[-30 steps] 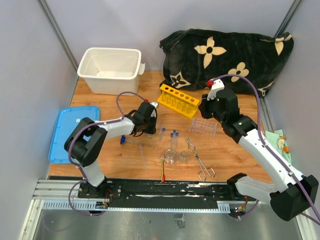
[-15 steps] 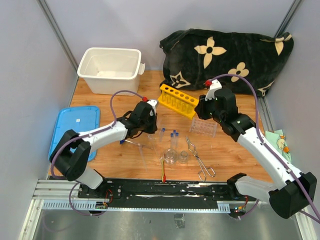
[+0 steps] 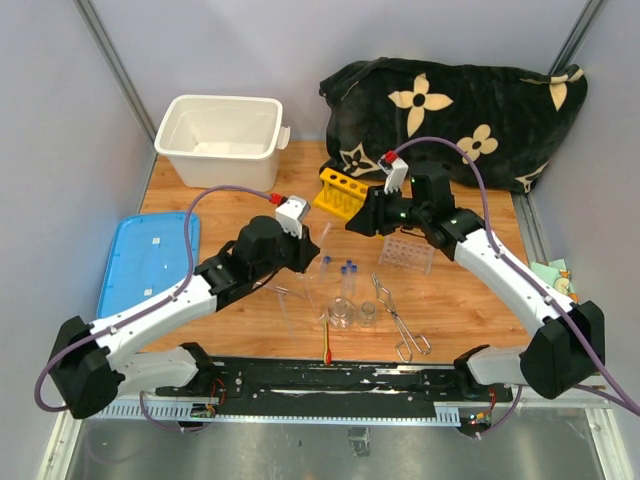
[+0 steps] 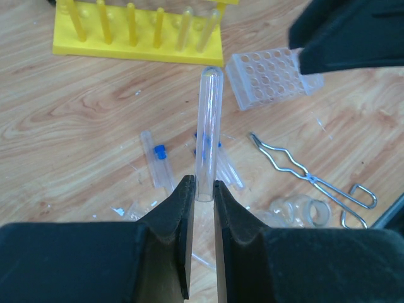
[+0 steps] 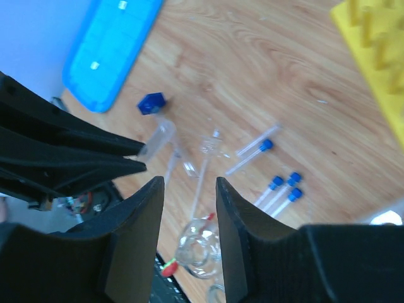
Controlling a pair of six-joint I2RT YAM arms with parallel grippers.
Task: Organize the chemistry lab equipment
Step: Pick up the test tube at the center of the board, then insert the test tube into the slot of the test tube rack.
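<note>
My right gripper grabs the clear tube by its protruding end (image 3: 326,230) (image 5: 165,129) next, and its other end stays free to enter the yellow rack.
My left gripper (image 3: 308,243) (image 4: 202,185) is shut on an uncapped clear tube (image 4: 209,120) and holds it above the table, pointing toward the yellow holed tube rack (image 3: 343,192) (image 4: 136,45). My right gripper (image 3: 360,222) (image 5: 189,183) is open and empty, hovering beside the yellow rack, close to the held tube (image 5: 156,140). Blue-capped tubes (image 3: 347,275) (image 5: 282,188), small beakers (image 3: 342,312) (image 5: 199,249), metal tongs (image 3: 400,320) (image 4: 306,178), a red-tipped stick (image 3: 327,345) and the clear plastic rack (image 3: 408,252) (image 4: 271,79) lie on the table.
A white tub (image 3: 220,140) stands at the back left, its blue lid (image 3: 150,265) (image 5: 110,47) flat at the left edge. A black flowered cloth (image 3: 460,110) fills the back right. A clear measuring cylinder with a blue foot (image 5: 151,103) lies on the wood.
My left arm has stretched out and carried the clear tube almost straight up. My right gripper has swung left over the yellow rack toward it.
</note>
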